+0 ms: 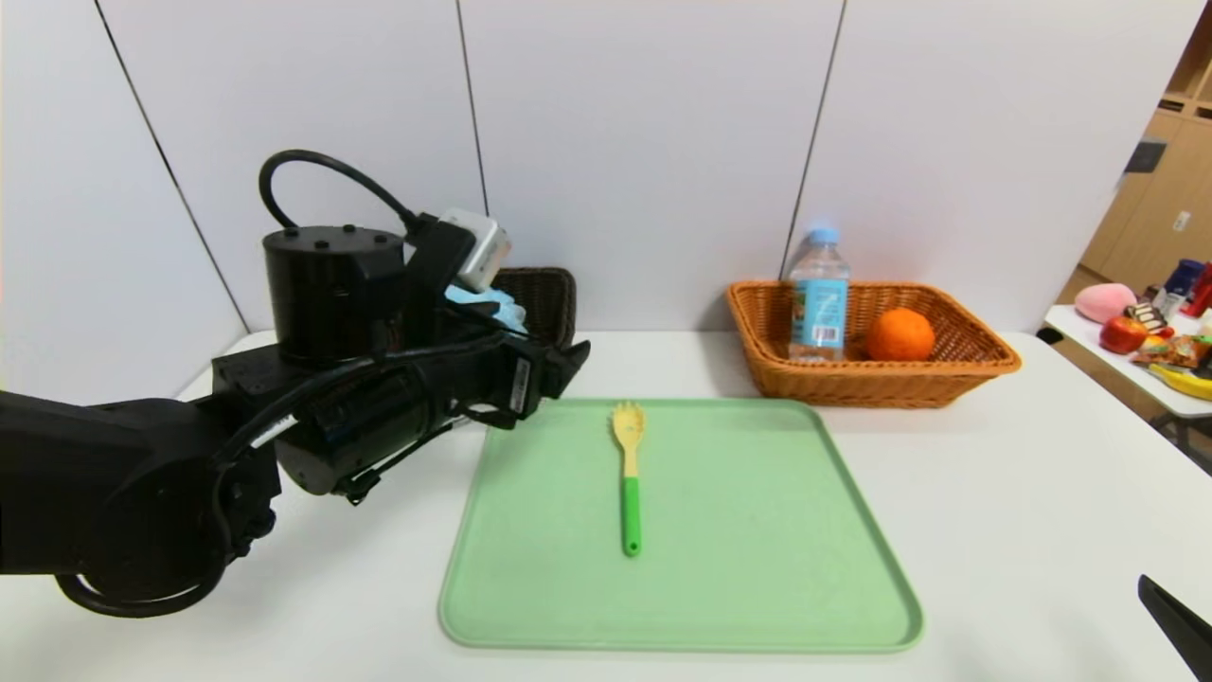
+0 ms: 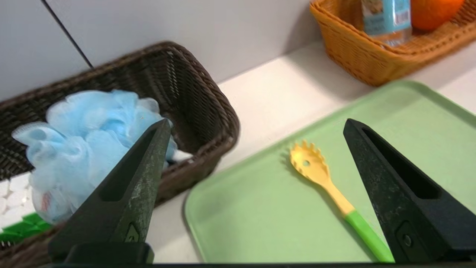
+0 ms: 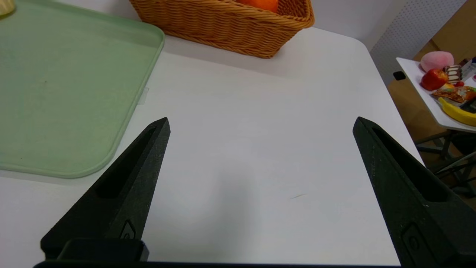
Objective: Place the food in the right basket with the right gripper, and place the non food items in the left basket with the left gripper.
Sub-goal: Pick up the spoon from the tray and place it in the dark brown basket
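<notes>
The pasta spoon is long and has a broad toothed head [image 1: 628, 424], so my left gripper should grab it near its middle next, on the green handle.
A yellow pasta spoon with a green handle [image 1: 627, 474] lies on the green tray [image 1: 757, 568]; it also shows in the left wrist view [image 2: 327, 186]. My left gripper [image 1: 568, 365] is open and empty, above the tray's far left corner, beside the dark left basket [image 1: 544, 298]. That basket [image 2: 193, 111] holds a blue bath pouf [image 2: 89, 137] and a white and green item [image 2: 15, 208]. The orange right basket [image 1: 956, 365] holds a water bottle [image 1: 818, 298] and an orange [image 1: 900, 334]. My right gripper [image 3: 260, 124] is open and empty over bare table at the front right.
A side table at the far right [image 1: 1117, 365] carries an apple [image 1: 1123, 333], a banana [image 1: 1184, 381], snacks and a pink item. White wall panels stand behind the baskets. The white table [image 3: 260, 149] lies between tray and right edge.
</notes>
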